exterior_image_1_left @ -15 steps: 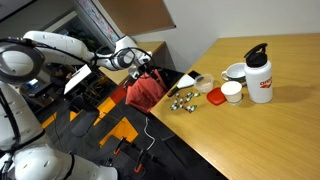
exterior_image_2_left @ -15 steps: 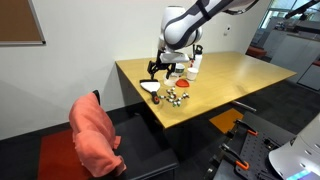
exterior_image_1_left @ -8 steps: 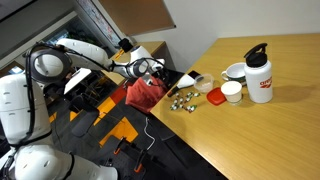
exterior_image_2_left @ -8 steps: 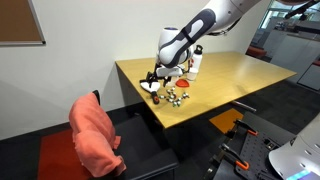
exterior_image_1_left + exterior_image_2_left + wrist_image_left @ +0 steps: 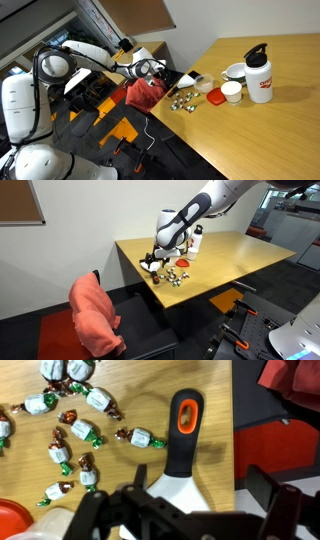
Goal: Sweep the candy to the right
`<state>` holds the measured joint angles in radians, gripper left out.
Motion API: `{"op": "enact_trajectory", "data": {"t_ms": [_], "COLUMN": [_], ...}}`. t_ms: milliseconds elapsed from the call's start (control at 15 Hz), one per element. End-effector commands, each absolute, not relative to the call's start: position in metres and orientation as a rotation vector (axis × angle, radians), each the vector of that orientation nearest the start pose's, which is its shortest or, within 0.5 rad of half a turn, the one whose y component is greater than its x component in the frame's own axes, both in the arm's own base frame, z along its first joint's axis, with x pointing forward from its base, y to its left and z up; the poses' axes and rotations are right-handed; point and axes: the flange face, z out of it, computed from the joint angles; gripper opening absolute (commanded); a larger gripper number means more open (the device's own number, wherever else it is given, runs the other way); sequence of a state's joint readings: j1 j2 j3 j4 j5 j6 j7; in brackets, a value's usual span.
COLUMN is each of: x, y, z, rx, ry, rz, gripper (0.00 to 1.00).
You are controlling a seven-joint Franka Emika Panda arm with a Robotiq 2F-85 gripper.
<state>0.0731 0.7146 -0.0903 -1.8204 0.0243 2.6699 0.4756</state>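
Observation:
I will grab the scraper (image 5: 184,430) by its black handle near the white blade, so the blade can sweep candy.
The candy (image 5: 84,431), several tiny silver-wrapped sweets with green and dark touches, lies scattered on the wooden table at the upper left of the wrist view. It also shows near the table's corner in both exterior views (image 5: 182,100) (image 5: 172,277). A scraper (image 5: 184,430) with a black handle, an orange slot and a white blade lies flat beside the candy. My gripper (image 5: 200,485) is open and low over the table, with its fingers on either side of the white blade. It shows at the table corner in both exterior views (image 5: 150,68) (image 5: 158,258).
A flat red lid (image 5: 217,97), small white cups (image 5: 232,92) and a white bottle with a red label (image 5: 260,75) stand beyond the candy. A red cloth on a chair (image 5: 145,92) sits just off the table edge (image 5: 233,420).
Over the last second my arm has come down to the table corner over the scraper. In the last half second it has barely moved. The candy has not moved.

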Motion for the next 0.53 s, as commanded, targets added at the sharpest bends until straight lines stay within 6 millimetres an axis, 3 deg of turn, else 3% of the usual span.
{"op": "enact_trajectory", "data": {"t_ms": [0,467], "x": [0.659,0.661], "y": [-0.006,-0.012], "z": [0.148,0.125], "rx": [-3.094,-3.091], "ry": [0.767,0.789], "rz": [-0.264,-0.302], "gripper": [1.0,1.0]}}
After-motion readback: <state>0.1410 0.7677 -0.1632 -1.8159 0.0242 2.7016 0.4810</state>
